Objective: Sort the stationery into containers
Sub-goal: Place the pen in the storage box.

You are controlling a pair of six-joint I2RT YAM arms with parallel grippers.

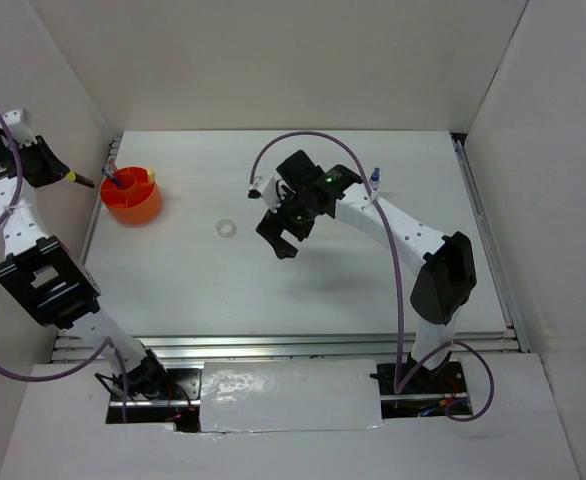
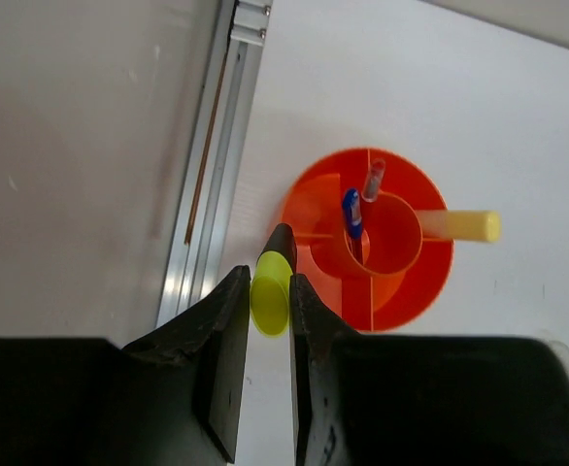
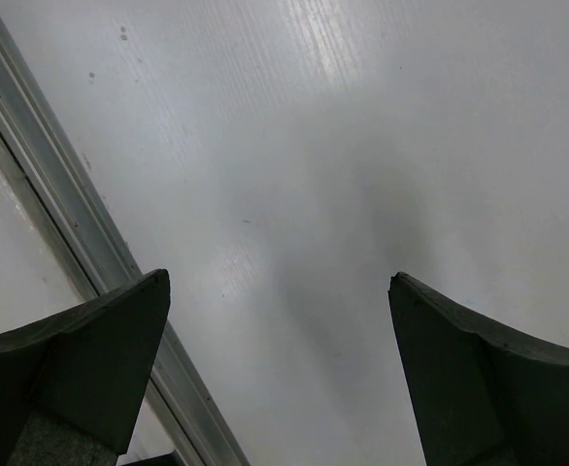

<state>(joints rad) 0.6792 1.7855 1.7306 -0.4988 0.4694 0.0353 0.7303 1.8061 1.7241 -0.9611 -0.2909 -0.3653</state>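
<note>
I need to move the highlighter over the cup with my left gripper before I open it. The highlighter's black end hangs beside the cup's rim, so it would drop outside if I opened now.
My left gripper (image 2: 269, 280) is shut on the black-yellow highlighter (image 2: 270, 303), whose yellow end shows between the fingers and whose black end points down beside the cup. In the top view that gripper (image 1: 65, 174) hangs just left of the orange-red cup (image 1: 138, 210). The cup (image 2: 430, 282) is divided; a blue pen (image 2: 351, 214) and a red pen (image 2: 373, 180) stand in its middle ring, and a pale yellow stick (image 2: 459, 225) stands in its right side. A white tape ring (image 1: 226, 229) and a tiny blue-capped bottle (image 1: 375, 176) sit on the table. My right gripper (image 1: 283, 238) is open and empty above bare table (image 3: 280, 280).
An aluminium rail (image 2: 212, 194) runs along the table's left edge just beside the cup. Another rail (image 1: 293, 345) borders the near edge. White walls close in the left, back and right sides. A purple cable (image 1: 303, 138) arcs over the right arm.
</note>
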